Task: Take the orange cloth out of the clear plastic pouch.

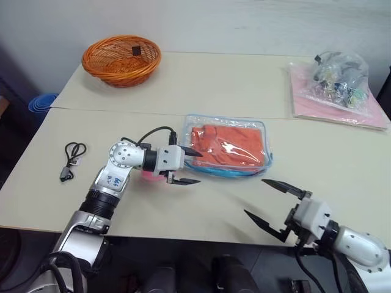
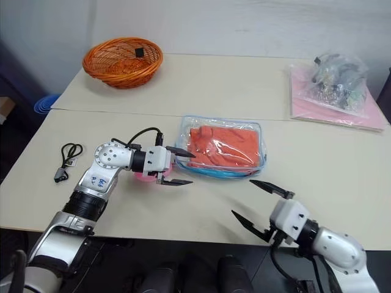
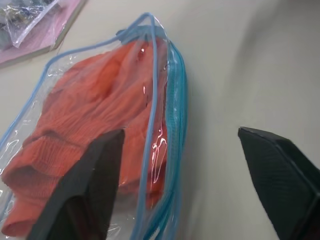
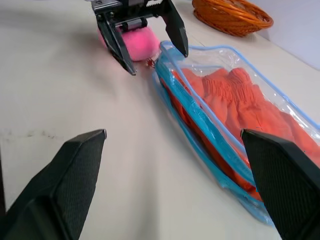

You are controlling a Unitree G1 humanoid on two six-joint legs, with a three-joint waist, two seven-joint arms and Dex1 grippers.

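I need to grab the pouch by its raised blue-trimmed edge (image 1: 201,163) beside the zipper with my left gripper next, because the pouch's clear side (image 1: 232,145) lies flat over the cloth.
The clear plastic pouch (image 1: 264,131) with light-blue trim lies flat in the middle of the table. The orange cloth (image 1: 223,146) is folded inside it and fills most of it. My left gripper (image 1: 195,166) is open at the pouch's left end. One of its fingers (image 3: 85,190) hovers over the pouch face, the other (image 3: 280,175) over bare table, with the blue zipper edge (image 3: 172,125) between them. It holds nothing. My right gripper (image 1: 255,196) stands open near the table's front edge, right of and in front of the pouch, and is empty.
A pink fuzzy plush (image 4: 137,42) sits under the left wrist beside the pouch's end. An orange wicker basket (image 1: 122,60) stands at the back left. A bag of small items (image 1: 339,76) lies on a pink sheet (image 1: 336,107) at the back right. A black cable (image 1: 72,160) lies at the left.
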